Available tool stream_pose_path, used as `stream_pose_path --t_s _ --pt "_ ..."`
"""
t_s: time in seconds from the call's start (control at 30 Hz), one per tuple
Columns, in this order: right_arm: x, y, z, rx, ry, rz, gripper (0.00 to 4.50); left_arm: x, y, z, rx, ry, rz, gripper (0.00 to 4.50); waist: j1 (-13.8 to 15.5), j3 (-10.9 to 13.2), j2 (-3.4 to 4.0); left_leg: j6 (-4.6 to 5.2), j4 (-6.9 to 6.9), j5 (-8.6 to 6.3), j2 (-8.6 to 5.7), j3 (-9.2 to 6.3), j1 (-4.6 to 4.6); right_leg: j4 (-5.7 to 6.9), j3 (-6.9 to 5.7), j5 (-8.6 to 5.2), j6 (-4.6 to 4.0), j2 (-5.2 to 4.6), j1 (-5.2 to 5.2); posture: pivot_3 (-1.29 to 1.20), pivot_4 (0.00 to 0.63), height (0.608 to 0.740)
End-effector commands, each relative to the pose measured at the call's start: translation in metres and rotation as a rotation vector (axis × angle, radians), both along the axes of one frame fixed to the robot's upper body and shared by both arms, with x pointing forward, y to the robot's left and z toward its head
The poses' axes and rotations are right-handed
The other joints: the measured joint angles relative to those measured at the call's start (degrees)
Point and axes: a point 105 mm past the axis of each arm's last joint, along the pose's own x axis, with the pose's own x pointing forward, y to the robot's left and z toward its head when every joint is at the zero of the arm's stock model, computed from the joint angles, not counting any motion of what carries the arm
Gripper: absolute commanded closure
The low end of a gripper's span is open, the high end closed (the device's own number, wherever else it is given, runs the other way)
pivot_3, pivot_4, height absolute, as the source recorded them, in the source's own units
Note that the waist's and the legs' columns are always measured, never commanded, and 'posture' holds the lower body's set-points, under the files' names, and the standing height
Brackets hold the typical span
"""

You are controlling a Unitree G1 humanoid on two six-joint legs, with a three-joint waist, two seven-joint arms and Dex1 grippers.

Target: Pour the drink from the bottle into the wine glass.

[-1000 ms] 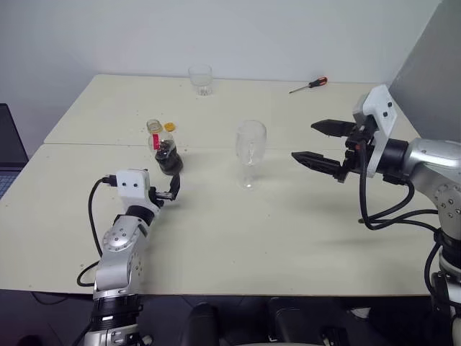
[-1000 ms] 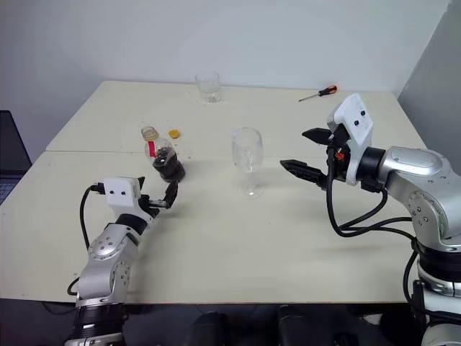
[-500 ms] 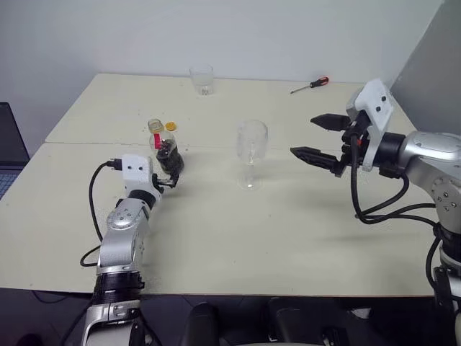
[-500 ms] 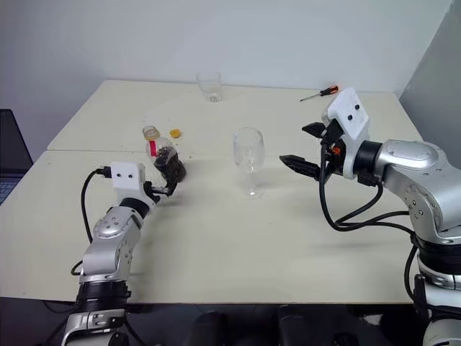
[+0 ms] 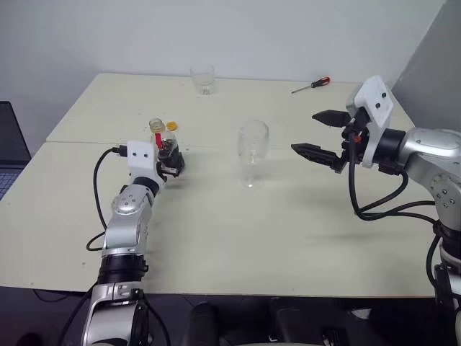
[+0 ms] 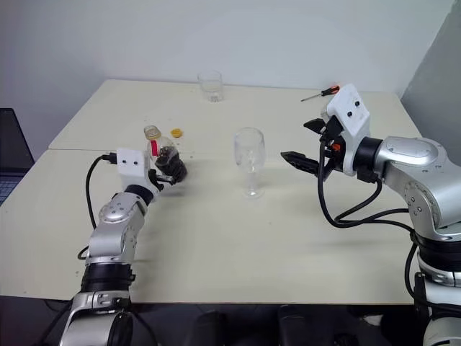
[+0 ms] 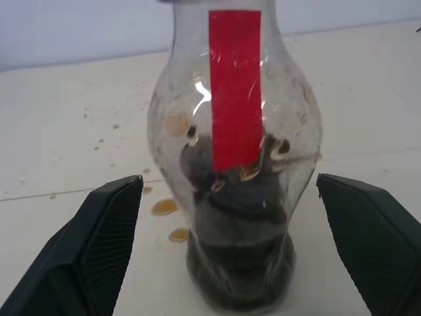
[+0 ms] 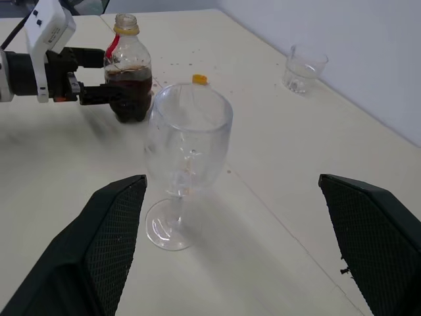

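I will pick up the bottle by its narrow lower body next, with my left gripper. The bottle's opening (image 5: 156, 122) then stays free to pour.
The bottle (image 5: 164, 146) stands uncapped on the table, left of centre, with a red strip on its neck and the dark brown drink (image 7: 238, 280) in its lower half. My left gripper (image 5: 170, 163) is open and level, one finger (image 7: 108, 230) on each side of the bottle's body with gaps left. The yellow cap (image 5: 171, 126) lies just behind the bottle. The wine glass (image 5: 251, 150) stands upright and empty at the table's middle. My right gripper (image 5: 304, 132) hovers open above the table to the right of the glass, pointing toward it.
A clear tumbler (image 5: 202, 78) stands at the far edge and a red-handled screwdriver (image 5: 310, 84) lies at the far right. A laptop (image 5: 10, 146) sits off the left edge. Small brown drops (image 7: 166, 207) spot the table (image 5: 230, 238) around the bottle.
My left gripper has moved forward and slightly up, so its open fingers now flank the bottle. The right gripper has moved only slightly.
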Motion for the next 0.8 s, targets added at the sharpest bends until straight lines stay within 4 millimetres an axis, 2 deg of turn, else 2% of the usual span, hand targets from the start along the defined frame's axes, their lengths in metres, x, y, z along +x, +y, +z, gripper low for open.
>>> stream_pose_path --t_s 0.03,0.43,0.7,0.8 --pt "0.0 -0.003 0.009 -0.019 -0.043 -0.029 0.03 0.006 0.0 0.009 0.027 -0.037 -0.003 0.0 0.0 0.0 0.0 0.0 -0.01 0.0 0.01 0.0 0.0 0.0 0.0 0.0 0.0 0.0 -0.01 0.0 0.15 0.74" --pt "0.001 -0.004 0.008 -0.024 -0.054 -0.065 0.03 0.024 -0.009 0.004 0.06 -0.047 -0.051 0.0 0.1 0.0 -0.02 0.0 0.0 0.0 -0.01 0.0 -0.03 0.0 -0.02 0.0 0.01 0.0 -0.01 0.0 0.15 0.74" --pt "0.0 -0.005 0.008 -0.02 -0.059 -0.074 0.0 0.028 -0.011 0.005 0.061 -0.059 -0.063 2.54 0.1 0.0 -0.02 0.0 -0.02 0.0 -0.01 -0.01 -0.08 0.0 -0.04 0.0 0.0 0.0 -0.05 0.0 0.15 0.74" --pt "0.0 -0.005 0.008 -0.021 -0.06 -0.076 0.0 0.029 -0.011 0.005 0.059 -0.061 -0.066 3.31 0.1 0.0 -0.02 0.0 -0.01 0.0 -0.01 0.0 -0.08 0.0 -0.03 0.0 0.01 0.0 -0.05 0.0 0.15 0.74"
